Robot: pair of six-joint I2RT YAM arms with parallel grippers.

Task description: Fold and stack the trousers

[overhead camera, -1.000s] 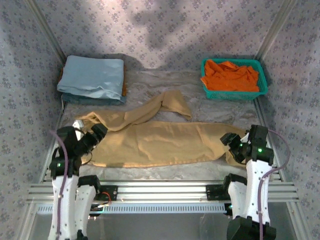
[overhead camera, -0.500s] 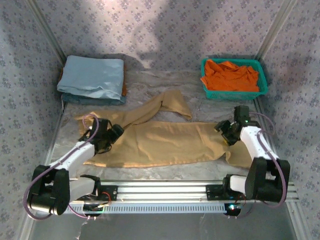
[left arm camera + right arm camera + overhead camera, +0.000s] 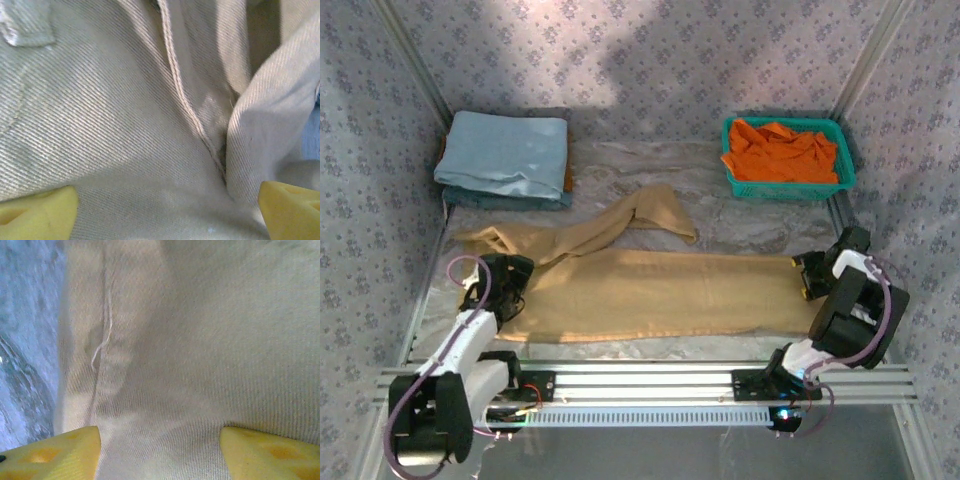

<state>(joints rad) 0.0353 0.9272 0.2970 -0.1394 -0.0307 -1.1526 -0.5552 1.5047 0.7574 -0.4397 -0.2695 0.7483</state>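
Note:
The angled leg needs to be straightened for folding, so next my left gripper needs to grip the tan trousers [image 3: 650, 290] by the seamed cloth at the waist end.
The tan trousers [image 3: 650, 290] lie spread across the table from left to right, with one leg [image 3: 650, 210] angled toward the back. My left gripper [image 3: 505, 275] rests on the waist end at the left. In the left wrist view it [image 3: 162, 212] is open, with its yellow fingertips [image 3: 35, 212] wide apart over the seamed twill cloth [image 3: 125, 125]. My right gripper [image 3: 812, 275] sits on the leg end at the right. In the right wrist view it [image 3: 160, 452] is open, its fingertips [image 3: 270, 450] straddling the cloth [image 3: 175, 340].
A folded light blue cloth [image 3: 505, 155] lies at the back left. A teal basket [image 3: 790, 190] holding an orange garment [image 3: 780, 150] stands at the back right. Patterned walls close in three sides. An aluminium rail [image 3: 640, 380] runs along the near edge.
Both grippers have moved outward, the left one to the left and the right one to the right. The trousers now lie longer and flatter across the table.

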